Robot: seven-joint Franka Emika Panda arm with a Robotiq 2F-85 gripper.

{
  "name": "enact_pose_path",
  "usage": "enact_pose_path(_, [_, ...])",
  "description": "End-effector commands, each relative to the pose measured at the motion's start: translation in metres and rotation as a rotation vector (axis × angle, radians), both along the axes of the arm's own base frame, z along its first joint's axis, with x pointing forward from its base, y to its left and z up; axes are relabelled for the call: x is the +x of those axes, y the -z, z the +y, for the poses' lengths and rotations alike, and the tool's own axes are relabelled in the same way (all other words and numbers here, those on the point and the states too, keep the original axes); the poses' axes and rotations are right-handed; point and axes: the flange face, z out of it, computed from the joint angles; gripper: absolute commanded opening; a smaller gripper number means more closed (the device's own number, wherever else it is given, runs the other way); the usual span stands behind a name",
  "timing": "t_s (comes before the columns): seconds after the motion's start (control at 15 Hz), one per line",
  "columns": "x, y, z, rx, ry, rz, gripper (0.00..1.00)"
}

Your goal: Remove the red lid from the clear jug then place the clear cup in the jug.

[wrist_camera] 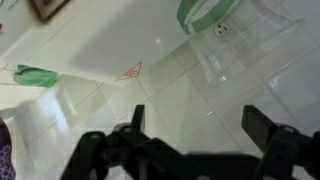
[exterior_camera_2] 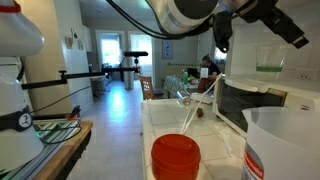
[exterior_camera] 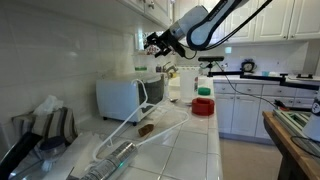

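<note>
Next, my gripper reaches the clear cup and grabs the near edge of its rim, which leaves its green-banded lower end free to go into the jug.
The red lid (exterior_camera_2: pixel 175 157) stands low in the foreground beside the clear jug (exterior_camera_2: pixel 284 146), not on it; the jug's top is uncovered. In an exterior view the red lid (exterior_camera: pixel 203 106) lies on the counter past the microwave. The clear cup (exterior_camera_2: pixel 270 60), with a green band, stands on top of the microwave. In the wrist view the clear cup (wrist_camera: pixel 243 48) is at the upper right, ahead of the fingers. My gripper (wrist_camera: pixel 200 120) is open with nothing between its fingers. It hangs in the air above the microwave in both exterior views (exterior_camera: pixel 160 43) (exterior_camera_2: pixel 221 42).
The white microwave (exterior_camera: pixel 122 97) (exterior_camera_2: pixel 262 105) stands against the wall on the tiled counter (exterior_camera: pixel 185 140). A green round object (exterior_camera: pixel 204 92) sits just behind the red lid. Clear plastic items (exterior_camera: pixel 150 125) lie on the counter. Upper cabinets (exterior_camera: pixel 150 8) hang close over the arm.
</note>
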Motion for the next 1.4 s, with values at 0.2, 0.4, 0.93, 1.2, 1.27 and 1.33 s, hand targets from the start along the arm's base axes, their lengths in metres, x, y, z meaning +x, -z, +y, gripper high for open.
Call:
enact_pose_path(0.2, [0.012, -0.003, -0.004, 0.049, -0.016, 0.001, 1.0])
enact_pose_path(0.4, [0.015, -0.005, 0.0, 0.072, -0.03, 0.011, 1.0])
enact_pose_path(0.93, [0.02, -0.007, 0.005, 0.115, -0.071, 0.081, 1.0])
enact_pose_path(1.2, [0.02, -0.007, 0.004, 0.115, -0.089, 0.126, 0.72])
enact_pose_path(1.27, [0.019, -0.007, 0.003, 0.116, -0.091, 0.133, 0.65])
enact_pose_path(1.33, [0.019, -0.007, 0.003, 0.115, -0.093, 0.14, 0.57])
